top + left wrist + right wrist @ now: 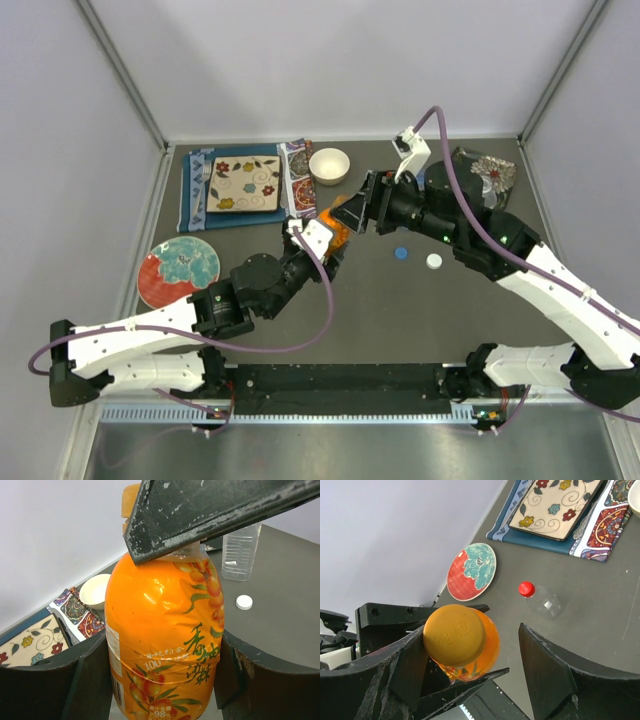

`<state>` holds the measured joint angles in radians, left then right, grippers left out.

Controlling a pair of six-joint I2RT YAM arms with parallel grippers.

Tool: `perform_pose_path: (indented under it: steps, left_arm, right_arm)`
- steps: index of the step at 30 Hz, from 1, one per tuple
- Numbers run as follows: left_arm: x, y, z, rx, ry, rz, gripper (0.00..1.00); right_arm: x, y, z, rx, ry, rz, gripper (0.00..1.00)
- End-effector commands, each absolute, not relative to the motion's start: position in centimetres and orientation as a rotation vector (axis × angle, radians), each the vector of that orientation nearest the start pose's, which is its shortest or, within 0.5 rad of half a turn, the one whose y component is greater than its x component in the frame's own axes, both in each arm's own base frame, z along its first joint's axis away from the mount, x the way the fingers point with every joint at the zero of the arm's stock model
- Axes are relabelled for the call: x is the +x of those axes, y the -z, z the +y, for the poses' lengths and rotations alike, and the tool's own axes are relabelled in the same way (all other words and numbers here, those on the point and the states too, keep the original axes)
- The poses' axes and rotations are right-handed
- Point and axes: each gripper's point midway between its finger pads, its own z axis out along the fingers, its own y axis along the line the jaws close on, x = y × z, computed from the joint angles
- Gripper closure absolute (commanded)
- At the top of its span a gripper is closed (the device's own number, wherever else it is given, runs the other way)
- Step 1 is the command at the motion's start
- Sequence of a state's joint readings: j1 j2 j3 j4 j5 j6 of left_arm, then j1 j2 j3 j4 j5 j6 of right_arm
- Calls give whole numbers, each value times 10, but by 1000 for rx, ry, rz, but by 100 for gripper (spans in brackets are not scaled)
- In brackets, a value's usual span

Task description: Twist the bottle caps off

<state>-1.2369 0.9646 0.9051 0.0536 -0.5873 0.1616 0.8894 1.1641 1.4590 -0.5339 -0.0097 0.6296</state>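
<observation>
My right gripper should grab the orange cap (454, 634) around its sides and leave the bottle's neck free, to unscrew the cap and lift it off.
My left gripper (165, 680) is shut on the body of the short orange bottle (165, 630), holding it upright above the table (335, 232). Its orange cap (454, 634) sits on the neck. My right gripper (470, 632) is open around that cap: one finger (405, 665) touches its side, while the other finger (555, 670) stands well off it. A slim clear bottle (547, 602) with a red cap (526, 588) stands on the table. A loose white cap (433, 261) and a blue cap (401, 253) lie near the right arm. A wide clear bottle (240, 552) stands behind them.
A white bowl (329, 165) and a floral tray (243, 184) on patterned cloths sit at the back. A red and teal plate (178, 272) lies at the left. A dark patterned dish (490, 175) is at the back right.
</observation>
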Motion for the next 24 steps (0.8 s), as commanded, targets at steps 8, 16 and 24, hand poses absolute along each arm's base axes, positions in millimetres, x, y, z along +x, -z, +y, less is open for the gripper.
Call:
perform_pose_path:
  steps: [8,16,24]
  left_arm:
    - [204,-348,-281,575,430,1428,65]
    - [204,-343,-285,588,432,1438,65]
    - [205,-340,-288,593,434,1446,65]
  right_arm:
    - [208,-432,296,-243,-1103,1803,25]
    - [208,-436,295,-245,-1107,1786,32]
    - [208,-440,293,-246,-1106,1759,36]
